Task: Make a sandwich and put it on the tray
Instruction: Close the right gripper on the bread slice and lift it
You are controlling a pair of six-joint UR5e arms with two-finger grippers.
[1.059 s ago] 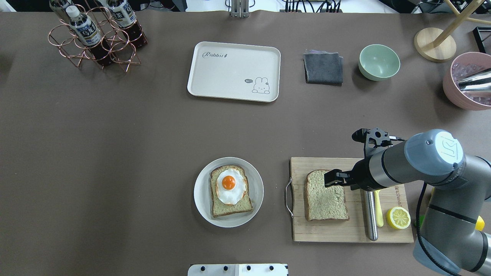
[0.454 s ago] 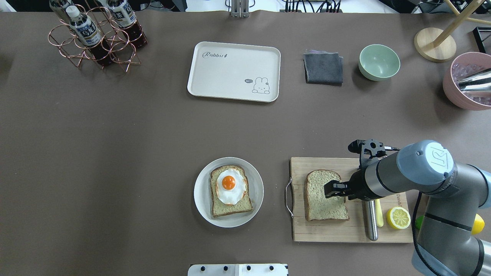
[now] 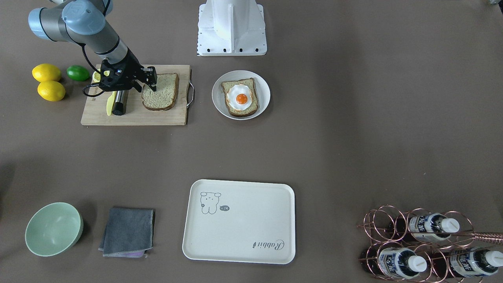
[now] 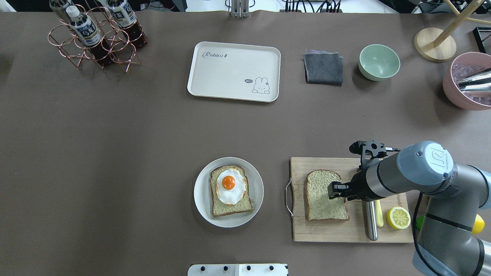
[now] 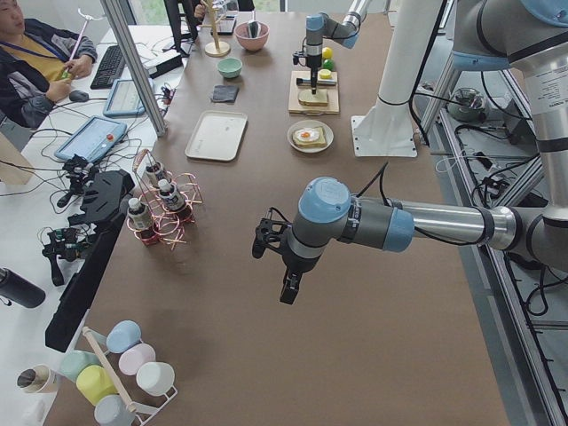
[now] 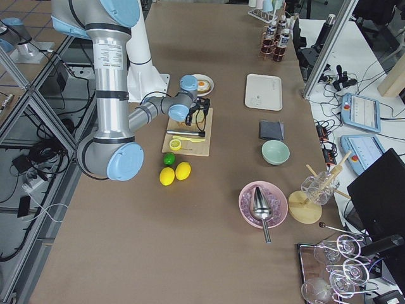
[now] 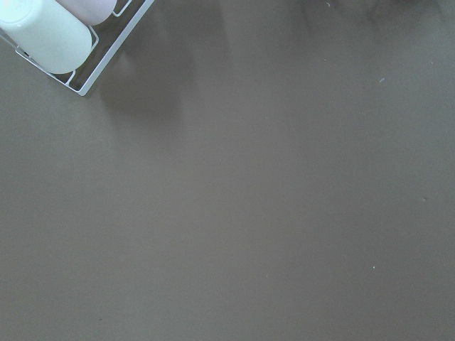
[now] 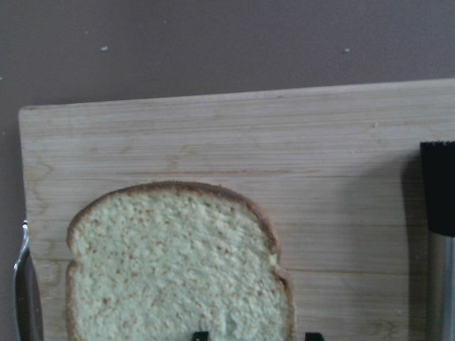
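The egg (image 3: 241, 98) still needs to be topped with the bread slice. My right gripper should grab the slice by its side crust (image 3: 144, 99) next.
One bread slice (image 4: 321, 201) lies on the wooden cutting board (image 4: 345, 232). My right gripper (image 4: 335, 190) is low over the slice's right side. In the right wrist view its two fingertips (image 8: 201, 334) stand apart, one over the bread (image 8: 170, 270) and one past its right edge, so it is open. A second slice topped with the fried egg (image 4: 229, 184) sits on the round white plate (image 4: 201, 199). The cream tray (image 4: 230, 73) lies bare at the far middle. My left gripper (image 5: 288, 288) shows only in the exterior left view; I cannot tell if it is open.
A steel-handled tool (image 4: 370, 220) and a lemon half (image 4: 398, 217) lie on the board, right of the bread. A grey cloth (image 4: 323, 68), a green bowl (image 4: 379, 62) and a pink bowl (image 4: 466, 82) stand far right. A bottle rack (image 4: 96, 34) stands far left.
My right gripper has moved toward the robot's side and come down over the right part of the bread slice on the board. The bread, plate and tray have not moved.
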